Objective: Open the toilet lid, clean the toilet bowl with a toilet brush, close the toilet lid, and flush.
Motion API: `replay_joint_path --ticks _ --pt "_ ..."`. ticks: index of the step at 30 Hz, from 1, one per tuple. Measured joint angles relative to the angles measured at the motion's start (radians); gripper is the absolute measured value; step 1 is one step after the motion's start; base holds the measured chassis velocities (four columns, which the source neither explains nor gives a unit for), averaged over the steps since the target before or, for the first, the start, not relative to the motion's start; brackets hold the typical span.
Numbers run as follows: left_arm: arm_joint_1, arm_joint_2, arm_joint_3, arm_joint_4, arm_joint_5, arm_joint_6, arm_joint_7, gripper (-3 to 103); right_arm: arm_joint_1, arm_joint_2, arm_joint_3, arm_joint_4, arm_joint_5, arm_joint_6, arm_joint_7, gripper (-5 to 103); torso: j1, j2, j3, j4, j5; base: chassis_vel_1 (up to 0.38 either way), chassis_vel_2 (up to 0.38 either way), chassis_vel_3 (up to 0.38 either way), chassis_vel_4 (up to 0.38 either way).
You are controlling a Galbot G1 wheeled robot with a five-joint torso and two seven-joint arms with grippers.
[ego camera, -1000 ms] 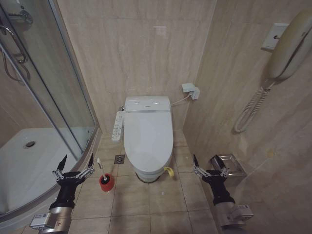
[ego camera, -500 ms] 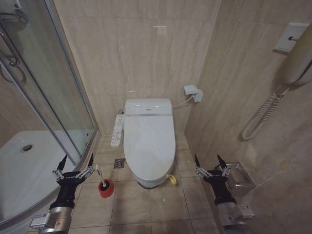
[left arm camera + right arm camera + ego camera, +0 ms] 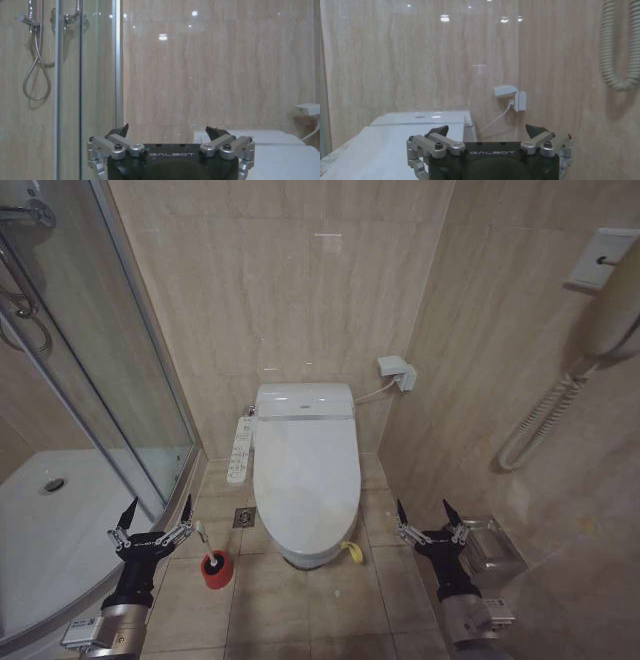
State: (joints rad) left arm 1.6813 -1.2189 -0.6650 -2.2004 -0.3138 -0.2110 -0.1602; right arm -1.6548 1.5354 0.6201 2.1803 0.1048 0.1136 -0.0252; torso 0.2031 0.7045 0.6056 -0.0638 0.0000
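I need to grab the yellow cord by its hanging loop next with my right gripper, to open the toilet lid [image 3: 306,476].
The white toilet lid [image 3: 306,476] lies shut over the toilet bowl [image 3: 305,557], with a yellow cord loop [image 3: 351,552] hanging at its front right edge. The toilet brush [image 3: 213,564] stands in its red holder on the floor, left of the bowl. My left gripper [image 3: 155,514] is open, held low just left of the brush and apart from it. On the right of the toilet, my right gripper [image 3: 423,516] is open and holds nothing. The left wrist view shows the left gripper [image 3: 171,132] open before the wall, left of the lid [image 3: 285,159]. The right gripper [image 3: 489,129] faces the back wall, right of the lid [image 3: 385,150].
A glass shower enclosure [image 3: 90,390] with a white tray [image 3: 45,520] fills the left side. A white control panel [image 3: 240,445] hangs on the toilet's left. On the right wall are a socket box [image 3: 397,370], a handset with coiled cord [image 3: 560,405] and a metal holder [image 3: 490,545].
The whole head view has shifted: the camera moved closer and slightly right, so the toilet sits a little lower and larger. Both grippers keep their open pose low at the sides.
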Motion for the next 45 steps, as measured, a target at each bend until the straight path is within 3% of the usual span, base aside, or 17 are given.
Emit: replay_joint_path --ticks 7,16,25,45 --pt "0.0 0.0 0.0 0.0 0.0 0.0 0.0 100 0.011 -0.003 -0.004 -0.035 -0.033 0.034 -0.034 100 0.0 0.0 0.0 -0.0004 0.0 -0.027 0.029 0.037 -0.03" --pt "0.0 0.0 0.0 0.0 0.0 0.0 0.0 100 0.039 -0.071 -0.047 -0.186 -0.067 0.001 -0.031 100 0.0 0.0 0.0 -0.0002 0.0001 0.0 0.0 0.0 0.0" --pt "0.0 0.0 0.0 0.0 0.0 0.0 0.0 100 0.055 -0.09 -0.101 -0.298 -0.102 -0.009 -0.025 100 0.0 0.0 0.0 -0.0002 0.0001 0.0 0.0 0.0 0.0" --pt "0.0 0.0 0.0 0.0 0.0 0.0 0.0 100 0.152 -0.088 -0.193 -0.496 -0.168 0.009 0.0 100 0.0 0.0 0.0 -0.0001 -0.0001 0.0 0.0 0.0 0.0"
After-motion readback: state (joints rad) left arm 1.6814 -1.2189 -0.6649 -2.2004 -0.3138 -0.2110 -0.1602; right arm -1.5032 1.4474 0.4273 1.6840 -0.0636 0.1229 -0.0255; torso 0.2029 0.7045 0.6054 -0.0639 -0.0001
